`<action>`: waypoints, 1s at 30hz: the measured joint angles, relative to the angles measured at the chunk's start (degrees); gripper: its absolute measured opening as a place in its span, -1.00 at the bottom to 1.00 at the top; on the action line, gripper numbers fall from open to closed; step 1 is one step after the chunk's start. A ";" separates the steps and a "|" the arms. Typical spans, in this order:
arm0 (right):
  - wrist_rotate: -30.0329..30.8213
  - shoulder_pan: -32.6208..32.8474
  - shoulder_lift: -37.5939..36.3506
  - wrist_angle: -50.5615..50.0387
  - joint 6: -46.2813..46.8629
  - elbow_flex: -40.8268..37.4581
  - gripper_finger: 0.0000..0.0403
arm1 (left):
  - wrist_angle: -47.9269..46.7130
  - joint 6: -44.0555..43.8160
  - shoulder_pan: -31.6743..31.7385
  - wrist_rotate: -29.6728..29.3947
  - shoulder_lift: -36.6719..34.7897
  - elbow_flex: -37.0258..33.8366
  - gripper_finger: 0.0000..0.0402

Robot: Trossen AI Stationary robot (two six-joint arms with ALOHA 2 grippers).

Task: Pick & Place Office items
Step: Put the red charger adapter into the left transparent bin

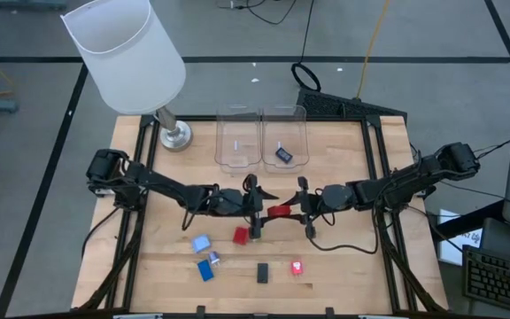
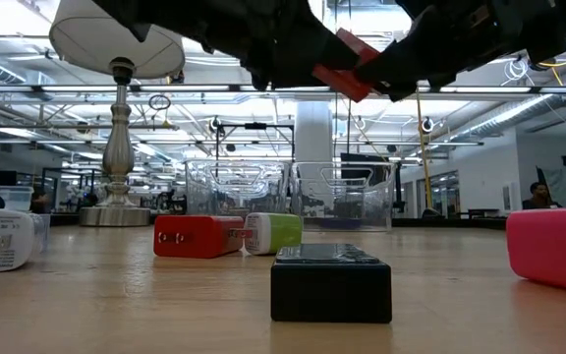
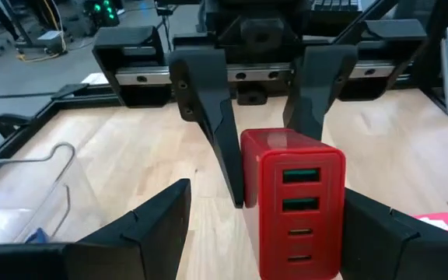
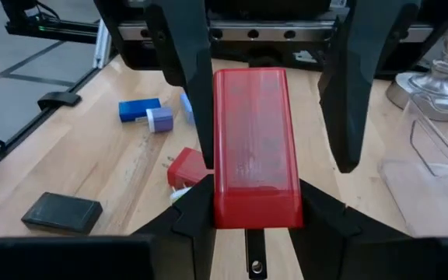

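The red charger (image 1: 280, 211) should go to a clear bin, so my left gripper should grab it next by its end with the ports.
A red block-shaped charger (image 1: 280, 211) hangs high over the table's middle, with my right gripper (image 4: 255, 222) shut on it. Its port face (image 3: 300, 204) looks toward my left arm. My left gripper (image 1: 266, 211) is open; its two fingers (image 4: 183, 70) stand on either side of the charger's free end, and I cannot tell whether they touch it. On the table near the front lie more office items: a red plug piece (image 1: 241, 235), a light blue one (image 1: 202, 242), a dark blue one (image 1: 205, 269), a black one (image 1: 262, 272) and a pink-red one (image 1: 297, 266). My right gripper pinches the red charger's two long sides (image 4: 222, 204) between its two fingers, at the end nearest my right arm. The fingers come about level from the table's right and lie along the block. The charger is lifted clear, roughly level, its free end (image 4: 249, 85) sticking out toward my left gripper.
Two clear bins (image 1: 237, 140) (image 1: 301, 133) stand side by side at the far middle; the right one holds a dark blue piece (image 1: 282, 154). A big white-shaded lamp (image 1: 127, 53) stands on its base (image 1: 174, 135) at the far left. Bare wood lies at the table's right.
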 joint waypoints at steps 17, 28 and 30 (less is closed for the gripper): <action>0.18 0.00 -0.04 -0.68 0.11 0.09 -0.39 | 1.87 -0.55 0.06 3.79 -0.15 -0.01 -0.40; 2.43 0.02 -1.20 -6.01 2.79 0.09 -0.10 | 2.61 4.56 0.14 1.32 -0.15 -0.04 -0.41; 2.33 0.06 -3.15 -10.68 2.30 0.03 -0.02 | 2.46 5.53 0.14 0.18 -0.51 -0.04 -0.41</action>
